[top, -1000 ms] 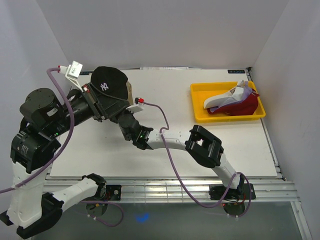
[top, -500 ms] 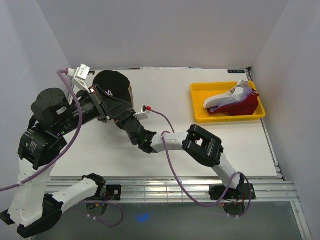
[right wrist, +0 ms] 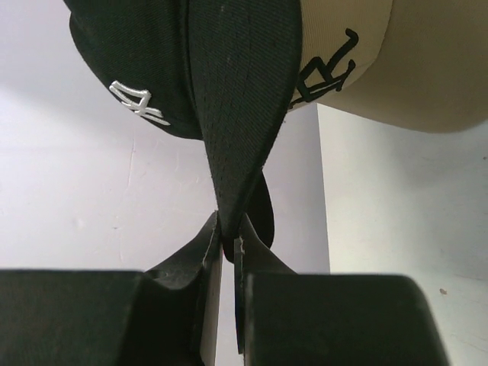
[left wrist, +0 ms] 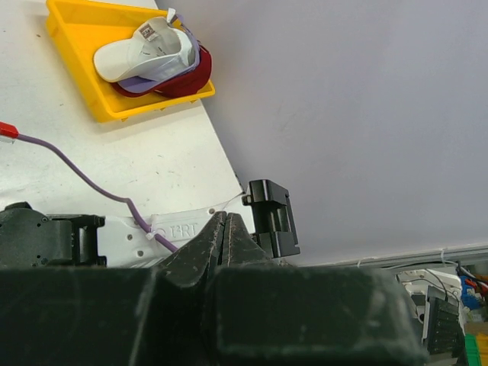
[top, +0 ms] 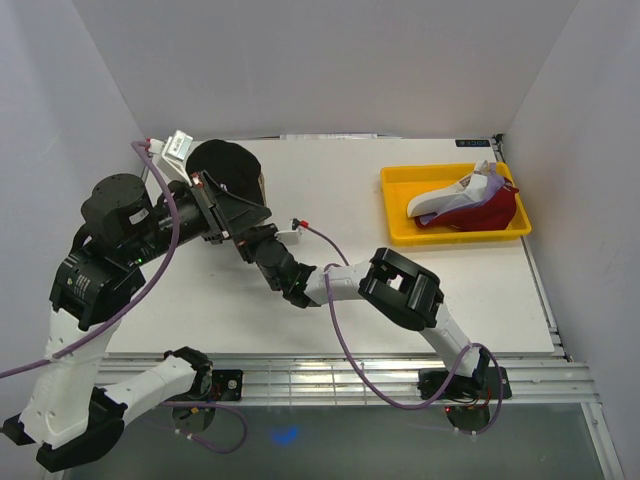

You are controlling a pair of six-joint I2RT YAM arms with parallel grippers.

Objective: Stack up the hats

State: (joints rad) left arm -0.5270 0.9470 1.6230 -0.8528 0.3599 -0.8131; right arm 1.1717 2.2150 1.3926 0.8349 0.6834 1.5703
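Note:
The tan hat's logo shows between the edges of the two hats, so the black hat would drop short if the right gripper opened now. The robot's right gripper needs to keep holding the black hat (top: 228, 172) and lower it about 6 cm first, then let go.
A black hat (top: 228, 172) with a white NY logo (right wrist: 137, 103) is held up over the table's far left. A tan hat (right wrist: 396, 69) with a black logo sits right against it. My right gripper (right wrist: 231, 236) is shut on the black hat's brim (right wrist: 236, 114); from above that gripper (top: 255, 240) sits just below the hat. My left gripper (left wrist: 223, 223) has its jaws pressed together with nothing seen between them, and from above it (top: 228, 215) lies close under the black hat. White (top: 435, 203), purple (top: 497, 190) and red (top: 480, 212) hats lie piled in the yellow tray (top: 395, 215).
The yellow tray (left wrist: 76, 69) stands at the table's far right, next to the right wall. Purple cables (top: 340, 330) loop from both wrists. The right arm's black elbow (top: 400, 290) hangs over the table's near middle. Walls close in on the left, back and right.
The left arm has swung rightward and turned, and the black hat has rolled so its logo no longer faces the top camera. The right gripper followed, still shut on the brim.

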